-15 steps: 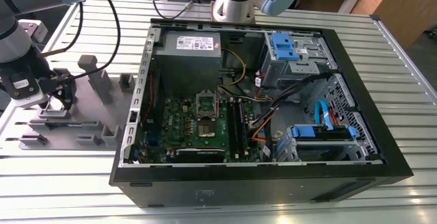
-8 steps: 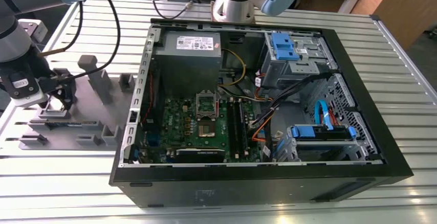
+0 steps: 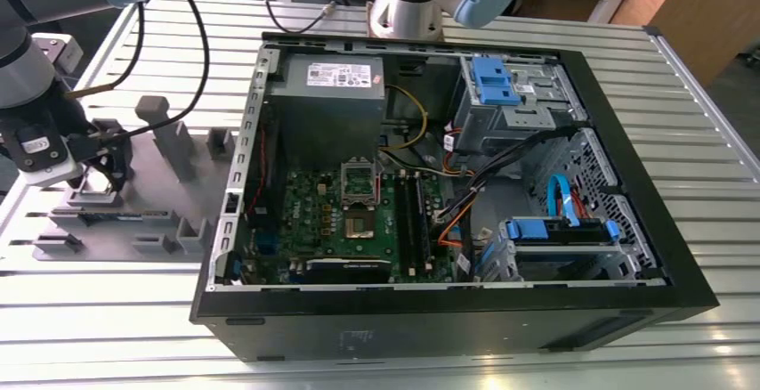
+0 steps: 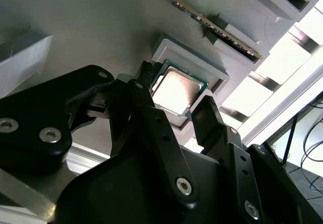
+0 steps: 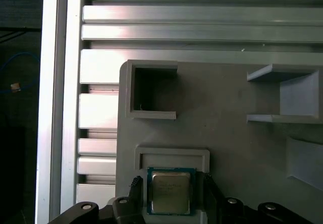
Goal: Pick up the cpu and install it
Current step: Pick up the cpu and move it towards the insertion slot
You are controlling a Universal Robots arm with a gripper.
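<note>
The grey pocket's sides close in the cpu's other edges, so the gripper should grab the cpu by its open side edges next.
The cpu [image 4: 177,89], a small square chip with a pale metal top and green rim, lies flat in a shallow pocket of the grey holder plate [image 5: 227,138]; it also appears in the first wrist view as the cpu [image 5: 170,200]. My gripper [image 4: 174,97] hangs low over it, open, with one black finger on each side of the chip and a small gap at both edges. In the exterior view the gripper [image 3: 107,174] is at the left, over the holder plate [image 3: 142,221]. The motherboard socket [image 3: 359,223] inside the PC case stands bare, its silver metal frame [image 3: 359,176] flipped up.
The open black PC case [image 3: 451,310] lies in the middle of the slatted aluminium table [image 3: 713,167]. Grey upright holder blocks [image 3: 166,141] rise from the plate near the gripper. A memory stick [image 4: 202,19] rests in a slot beside the cpu pocket.
</note>
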